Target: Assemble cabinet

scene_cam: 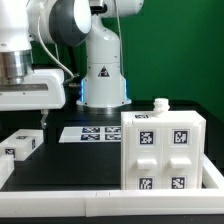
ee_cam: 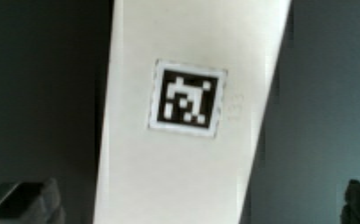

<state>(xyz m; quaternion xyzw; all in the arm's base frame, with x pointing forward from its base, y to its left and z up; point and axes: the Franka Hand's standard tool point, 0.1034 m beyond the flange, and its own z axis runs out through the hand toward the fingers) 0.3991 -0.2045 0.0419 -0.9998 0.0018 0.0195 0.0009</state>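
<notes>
My open fingers are still above the white drawer block, so closing now would miss. My gripper lowers first, then closes on the block.
The cabinet (scene_cam: 162, 152) is a large white box with square tags on its front, standing at the exterior view's right. A small white knob-like part (scene_cam: 158, 103) sits on its top. A small white drawer block (scene_cam: 20, 146) with a tag lies on the black table at the exterior view's left. In the wrist view the same block (ee_cam: 186, 100) shows as a long white piece with one tag, running between my fingers. My gripper (scene_cam: 42, 116) hangs above this block. It is open (ee_cam: 187, 205), with the dark fingertips (ee_cam: 17, 200) wide apart and clear of the block's sides.
The marker board (scene_cam: 90, 133) lies flat on the table between the robot base (scene_cam: 103, 85) and the cabinet. The white raised border (scene_cam: 60, 205) runs along the table's near edge.
</notes>
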